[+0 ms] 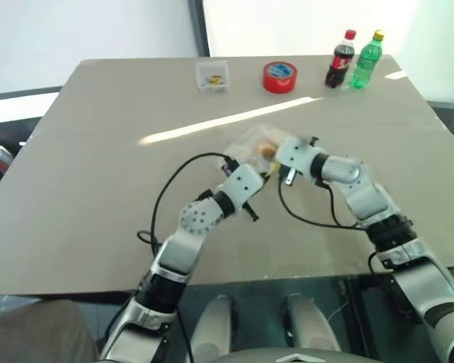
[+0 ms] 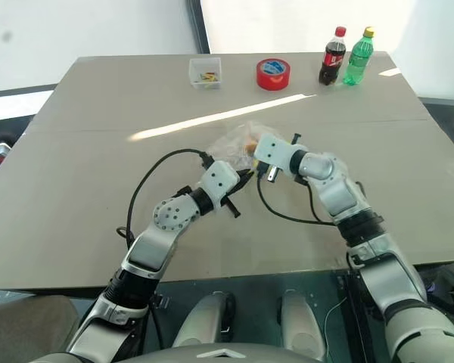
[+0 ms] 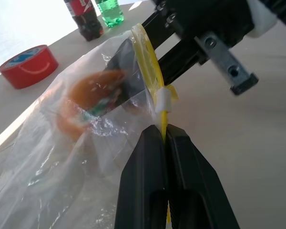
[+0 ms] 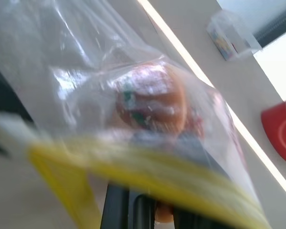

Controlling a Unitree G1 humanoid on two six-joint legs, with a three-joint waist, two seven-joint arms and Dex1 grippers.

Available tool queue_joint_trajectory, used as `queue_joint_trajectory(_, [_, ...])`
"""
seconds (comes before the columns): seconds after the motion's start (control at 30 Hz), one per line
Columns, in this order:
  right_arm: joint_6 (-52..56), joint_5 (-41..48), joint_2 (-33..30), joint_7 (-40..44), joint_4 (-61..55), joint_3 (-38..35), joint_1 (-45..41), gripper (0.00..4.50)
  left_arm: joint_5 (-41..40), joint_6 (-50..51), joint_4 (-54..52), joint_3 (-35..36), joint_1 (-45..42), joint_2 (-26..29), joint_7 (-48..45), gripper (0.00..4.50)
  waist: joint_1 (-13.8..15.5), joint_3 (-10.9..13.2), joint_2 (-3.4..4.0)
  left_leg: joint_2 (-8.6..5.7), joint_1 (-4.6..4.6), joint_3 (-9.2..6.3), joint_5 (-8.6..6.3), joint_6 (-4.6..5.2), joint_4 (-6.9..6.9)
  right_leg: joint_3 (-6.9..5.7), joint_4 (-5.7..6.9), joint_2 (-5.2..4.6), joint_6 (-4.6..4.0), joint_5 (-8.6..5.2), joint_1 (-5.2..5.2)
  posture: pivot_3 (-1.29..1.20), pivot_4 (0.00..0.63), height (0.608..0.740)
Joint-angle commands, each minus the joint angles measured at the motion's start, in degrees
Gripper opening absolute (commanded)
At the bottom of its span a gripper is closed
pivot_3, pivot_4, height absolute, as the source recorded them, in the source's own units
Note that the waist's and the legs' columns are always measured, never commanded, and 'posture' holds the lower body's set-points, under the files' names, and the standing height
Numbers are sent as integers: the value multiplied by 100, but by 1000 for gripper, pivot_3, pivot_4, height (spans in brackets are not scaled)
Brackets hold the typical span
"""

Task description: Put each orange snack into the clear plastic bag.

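Observation:
The orange snack is inside the clear plastic bag, past the bag's yellow strip, so the robot's right gripper needs to open.
The clear plastic bag (image 1: 246, 141) lies crumpled at the table's middle, its yellow strip (image 3: 150, 57) standing upright. My left gripper (image 3: 164, 134) is shut on that strip from the near side. My right gripper (image 1: 269, 155) reaches into the bag's mouth from the right, its black fingers (image 3: 128, 59) behind the film. An orange snack (image 3: 93, 90), with green and red filling, sits inside the bag at those fingertips, and the gripper looks shut on it (image 4: 152, 102). More orange (image 3: 66, 125) shows blurred lower in the bag.
At the table's far edge stand a small clear box (image 1: 213, 76), a red tape roll (image 1: 279, 76), a cola bottle (image 1: 340, 59) and a green bottle (image 1: 367, 59). Black cables loop from both wrists over the table (image 1: 98, 151).

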Motion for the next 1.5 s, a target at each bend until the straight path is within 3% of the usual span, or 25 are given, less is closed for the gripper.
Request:
queue_joint_trajectory(0.03, [-526, -273, -175, -144, 83, 17, -148, 55, -99, -203, -245, -32, -25, -8, -73, 0, 24, 0, 0, -2, 0, 2, 0, 0, 1, -1, -1, -2, 0, 0, 1, 0, 150, 740])
queue_joint_trajectory(0.1, [-407, -69, -97, 6, -22, -79, -80, 55, -98, -216, -238, -26, -18, 3, -73, 0, 16, 0, 0, -3, 0, 2, 0, 0, 1, 0, -2, -2, 0, 0, 1, 0, 150, 740])
queue_joint_trajectory(0.17, [-468, -244, -184, -75, 32, -39, -84, 1011, -94, -213, -237, -14, -1, 19, -59, 0, 7, 0, 0, -1, 0, 0, 0, 0, 1, 1, -1, -1, 0, 0, 1, 0, 150, 740])
queue_joint_trajectory(0.2, [-502, -285, -217, -78, 71, -25, -83, 1285, -89, -208, -234, -3, 4, 25, -45, 0, 7, 0, 0, -1, 0, 0, 0, 0, 0, 0, -1, 0, 0, 0, 0, 0, 150, 740])
queue_joint_trajectory(0.33, [-454, -101, -234, 32, 63, -151, -14, 3323, -122, -80, -188, 171, 7, -56, 166, 0, 7, 0, 0, 0, 1, 0, 0, 0, 0, 0, 0, 0, 0, 0, 0, 0, 150, 740])
queue_joint_trajectory(0.37, [-371, -9, -247, 151, -7, -180, 14, 3494, -148, -50, -180, 211, -4, -69, 188, 0, 8, 0, 0, 0, 1, 0, 0, 0, 0, 1, 0, 0, 0, 0, 1, 0, 150, 740])
queue_joint_trajectory(0.67, [349, 1089, -999, 1504, -1070, -663, 576, 3494, -322, 116, -75, 473, -73, -199, 376, 0, 39, 0, 0, -1, 1, -10, 0, 0, 1, 0, -1, -1, 0, 0, 1, 0, 150, 740])
queue_joint_trajectory(0.93, [1010, 1336, -1963, 2275, -1408, -734, 885, 3494, -385, 191, -59, 542, -50, -208, 408, 0, 25, 0, -1, -1, 1, -8, 0, 0, 2, -1, -1, 0, 0, 0, 2, 0, 150, 740])
queue_joint_trajectory(1.2, [-188, -84, -1566, 585, 498, -376, 120, 3494, -422, 262, -134, 560, 21, -192, 429, 0, -8, 0, -2, 0, 6, 22, 0, 0, 2, 6, 0, 0, 0, -1, 1, 0, 150, 740])
queue_joint_trajectory(1.5, [-1049, -349, -1087, 326, 1304, -241, -395, 3494, -403, 282, -143, 555, 12, -175, 438, 0, 17, 0, -2, -1, 2, 17, 0, 0, 1, 6, -3, 0, 0, 0, 1, 0, 150, 740])
